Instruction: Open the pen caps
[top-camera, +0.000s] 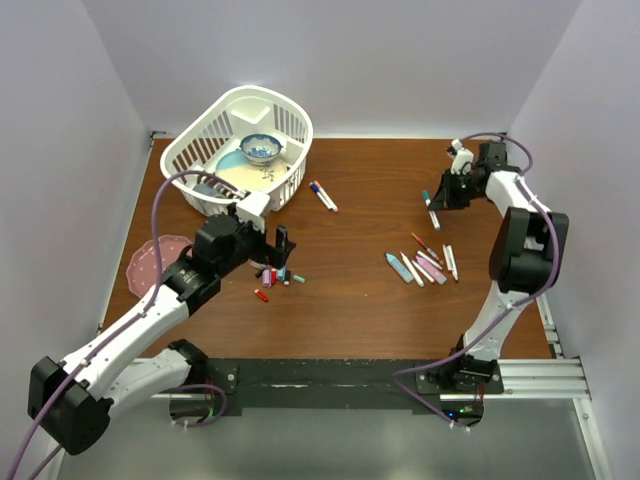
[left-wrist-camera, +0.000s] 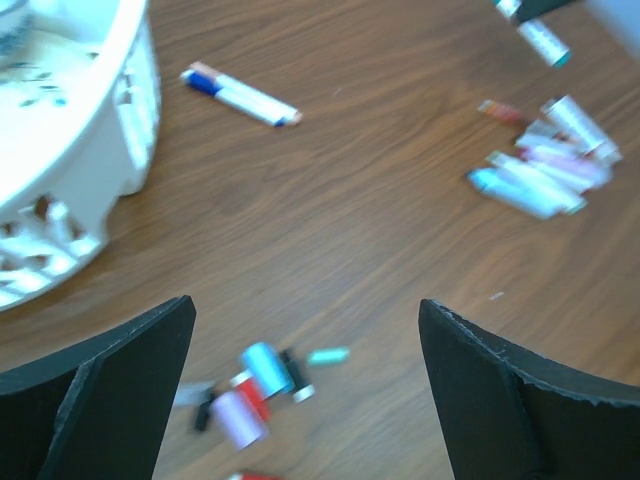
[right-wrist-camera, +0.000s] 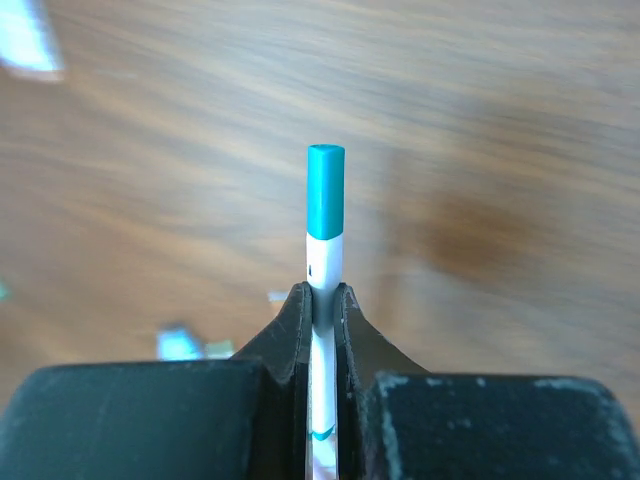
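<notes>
The white pen is in my right gripper, so my left gripper should reach it and grab its teal cap to open it. The body of the pen is held by my right gripper, and the cap is free.
My right gripper (right-wrist-camera: 323, 300) is shut on a white pen, and the pen's teal cap (right-wrist-camera: 326, 190) sticks out past the fingertips. In the top view this gripper (top-camera: 440, 196) is at the far right with the pen (top-camera: 432, 215) pointing down from it. My left gripper (top-camera: 281, 246) hangs open over a small pile of loose pen caps (top-camera: 271, 278). The left wrist view shows a light-blue cap (left-wrist-camera: 265, 367), a lilac cap (left-wrist-camera: 238, 418) and a small teal one (left-wrist-camera: 328, 355) between the wide-apart fingers (left-wrist-camera: 100, 390). Several pens (top-camera: 425, 265) lie in a group at the right.
A white basket (top-camera: 250, 92) holding a blue-patterned bowl (top-camera: 261, 149) stands at the back left. A pink plate (top-camera: 152, 262) lies by the left edge. Two pens, one with a blue cap (top-camera: 322, 195), lie right of the basket.
</notes>
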